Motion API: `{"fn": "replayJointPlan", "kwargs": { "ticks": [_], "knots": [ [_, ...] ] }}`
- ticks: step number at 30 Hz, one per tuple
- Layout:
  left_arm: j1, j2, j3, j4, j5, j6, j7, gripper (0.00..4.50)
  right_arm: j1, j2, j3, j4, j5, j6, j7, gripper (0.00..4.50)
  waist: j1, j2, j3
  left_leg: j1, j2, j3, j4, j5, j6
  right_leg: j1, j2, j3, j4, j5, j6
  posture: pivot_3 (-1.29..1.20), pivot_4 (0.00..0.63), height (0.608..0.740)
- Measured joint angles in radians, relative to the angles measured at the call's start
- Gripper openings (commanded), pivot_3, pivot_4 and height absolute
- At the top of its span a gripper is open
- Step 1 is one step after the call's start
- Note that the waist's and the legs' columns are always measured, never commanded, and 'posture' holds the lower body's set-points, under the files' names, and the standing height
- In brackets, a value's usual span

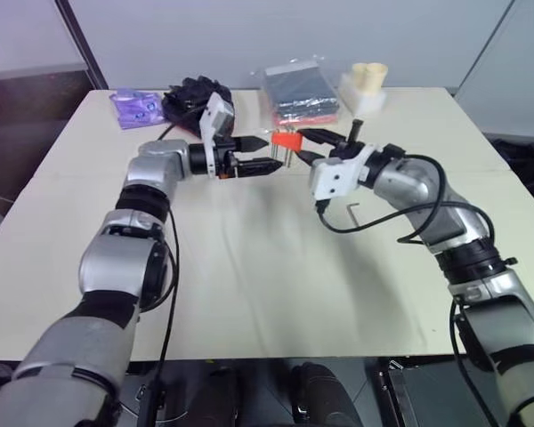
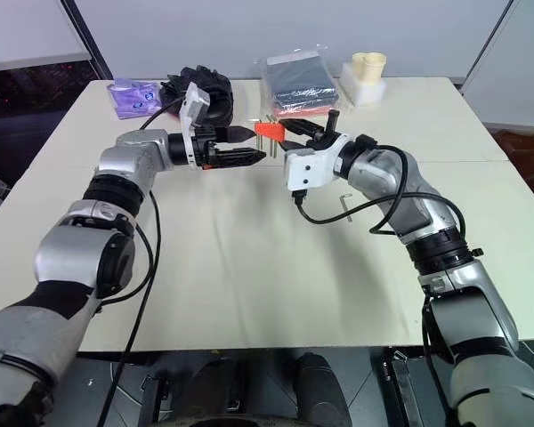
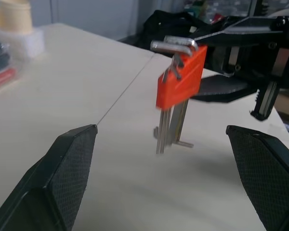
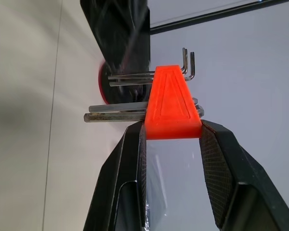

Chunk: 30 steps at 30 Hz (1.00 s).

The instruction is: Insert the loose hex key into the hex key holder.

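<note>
Next, my left gripper takes hold of the holder by its free narrow end (image 1: 279, 140), since my right gripper's fingers cover the holder's wide end.
My right gripper (image 1: 301, 145) is shut on the hex key holder (image 1: 287, 140), a small red-orange block, and holds it in the air over the table's far middle. In the right wrist view the two pads clamp the holder (image 4: 172, 103) at its wide end, and several silvery keys stick out sideways. My left gripper (image 1: 265, 153) points level at the holder from the left, open, with its fingertips just short of it. The left wrist view shows the holder (image 3: 180, 79) ahead between the spread fingers. The loose hex key (image 1: 353, 212) lies flat on the table under my right forearm.
Along the cream table's (image 1: 249, 285) far edge lie a purple packet (image 1: 135, 107), a black bundle (image 1: 196, 93), a dark wrapped stack (image 1: 301, 93) and cream cups on a white block (image 1: 367, 82). A black cable hangs below my right wrist.
</note>
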<state>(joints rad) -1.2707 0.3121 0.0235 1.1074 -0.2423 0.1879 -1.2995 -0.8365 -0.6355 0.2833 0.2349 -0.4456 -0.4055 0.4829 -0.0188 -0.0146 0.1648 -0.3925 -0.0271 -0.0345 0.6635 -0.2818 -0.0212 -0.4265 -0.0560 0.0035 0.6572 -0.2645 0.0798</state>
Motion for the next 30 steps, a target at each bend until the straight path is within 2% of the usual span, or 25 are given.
{"fn": "replayJointPlan", "kwargs": {
  "ticks": [16,19,23,30],
  "knots": [
    [-0.036,-0.020,0.042,0.010,-0.005,0.004,-0.006,4.50,0.037,0.011,0.000,-0.018,0.014,0.025,0.016,1.01,0.000,0.000,0.000,0.000,0.000,0.000,0.000,0.000,0.000,0.000,0.000,0.000,0.000,0.000,0.000,0.00,0.150,0.740],
    [-0.036,-0.020,0.044,0.010,-0.006,0.007,-0.012,3.63,0.039,0.011,0.001,-0.018,0.014,0.025,0.016,1.01,0.000,0.000,0.000,0.000,0.000,0.000,0.000,0.000,0.000,0.000,0.000,0.000,0.000,0.000,0.000,0.00,0.150,0.740],
    [-0.036,-0.021,0.043,0.010,-0.005,0.019,-0.022,1.75,0.039,0.012,0.001,-0.018,0.014,0.026,0.016,1.01,0.000,0.000,0.000,0.000,0.000,0.000,0.000,0.000,0.000,0.000,0.000,0.000,0.000,0.000,0.000,0.00,0.150,0.740],
    [-0.035,-0.019,0.043,0.010,-0.001,0.021,-0.024,1.75,0.038,0.023,0.001,-0.018,0.014,0.020,0.016,1.01,0.000,0.000,0.000,0.000,0.000,0.000,0.000,0.000,0.000,0.000,0.000,0.001,0.000,0.000,0.000,0.00,0.150,0.740]
  ]
}}
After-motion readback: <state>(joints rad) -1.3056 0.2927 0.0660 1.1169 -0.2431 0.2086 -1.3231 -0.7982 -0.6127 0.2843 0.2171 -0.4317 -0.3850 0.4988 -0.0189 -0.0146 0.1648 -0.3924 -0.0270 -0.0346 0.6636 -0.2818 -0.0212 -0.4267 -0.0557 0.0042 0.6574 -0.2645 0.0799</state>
